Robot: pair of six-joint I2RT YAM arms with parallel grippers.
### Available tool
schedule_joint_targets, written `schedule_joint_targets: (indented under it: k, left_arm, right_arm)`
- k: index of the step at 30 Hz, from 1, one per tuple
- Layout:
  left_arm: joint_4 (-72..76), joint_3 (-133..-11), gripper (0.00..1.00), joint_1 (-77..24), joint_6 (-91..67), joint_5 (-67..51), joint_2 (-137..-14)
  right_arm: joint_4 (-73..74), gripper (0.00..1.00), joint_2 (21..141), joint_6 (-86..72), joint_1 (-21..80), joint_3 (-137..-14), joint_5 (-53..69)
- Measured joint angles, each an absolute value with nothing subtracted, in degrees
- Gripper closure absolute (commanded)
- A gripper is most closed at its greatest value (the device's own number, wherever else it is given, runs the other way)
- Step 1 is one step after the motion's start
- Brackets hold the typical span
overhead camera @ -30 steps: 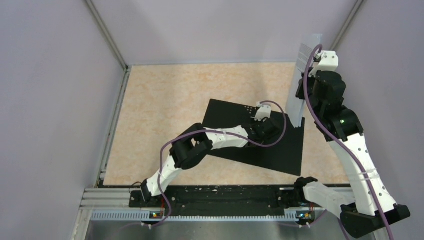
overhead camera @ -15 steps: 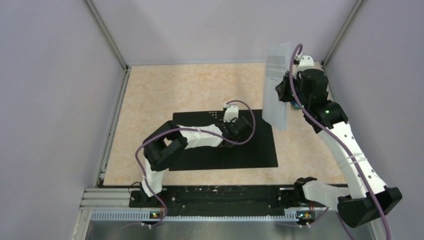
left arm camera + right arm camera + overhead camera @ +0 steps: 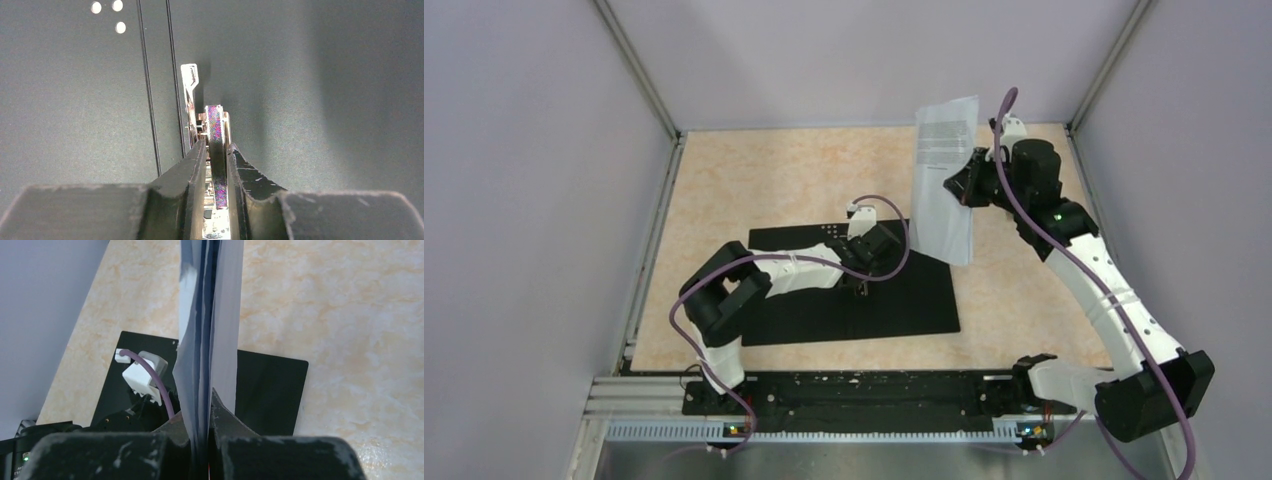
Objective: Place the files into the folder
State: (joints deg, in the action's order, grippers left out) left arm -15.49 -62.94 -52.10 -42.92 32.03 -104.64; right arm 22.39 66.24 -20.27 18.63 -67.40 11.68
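The clip's dark piece stands upright, joined to the clip on the flat folder, so it is time for my left gripper to open now.
The folder (image 3: pixel 914 300) lies open on the table, black inside up. At its middle my left gripper (image 3: pixel 862 282) is shut on the folder's metal clip (image 3: pixel 216 125), and a silver lever (image 3: pixel 190 82) stands just left of the fingers (image 3: pixel 197 160). In the left wrist view the left gripper (image 3: pixel 216 148) pinches the clip's upright dark band. The files (image 3: pixel 944 190), white sheets with black text, hang upright in the air above the folder's far right corner. My right gripper (image 3: pixel 966 186) is shut on their edge. From the right wrist view the files (image 3: pixel 215 315) rise out of the right gripper (image 3: pixel 202 402), over the folder (image 3: pixel 270 390).
The beige table (image 3: pixel 774 180) is boxed in by grey walls on the left, back and right. A black rail (image 3: pixel 864 392) with the arm bases runs along the near edge. The left arm's white wrist camera (image 3: pixel 142 374) sits below the hanging sheets.
The left gripper has dragged the folder leftward and turned it square to the table. The right gripper has carried the files left, from the right wall toward the folder.
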Motion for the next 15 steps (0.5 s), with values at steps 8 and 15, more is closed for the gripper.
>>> schedule_joint_targets:
  k: [8,15]
  left_arm:
    - [-15.5,-62.9,0.54,-51.8,-39.9,28.2,-102.3]
    - [-15.5,-63.3,0.51,-51.6,-38.8,27.5,-98.2]
  right_arm:
    - [22.3,1.0,66.5,-21.3,18.6,-66.7,12.0]
    - [22.6,1.0,66.8,-21.2,18.6,-66.3,11.9]
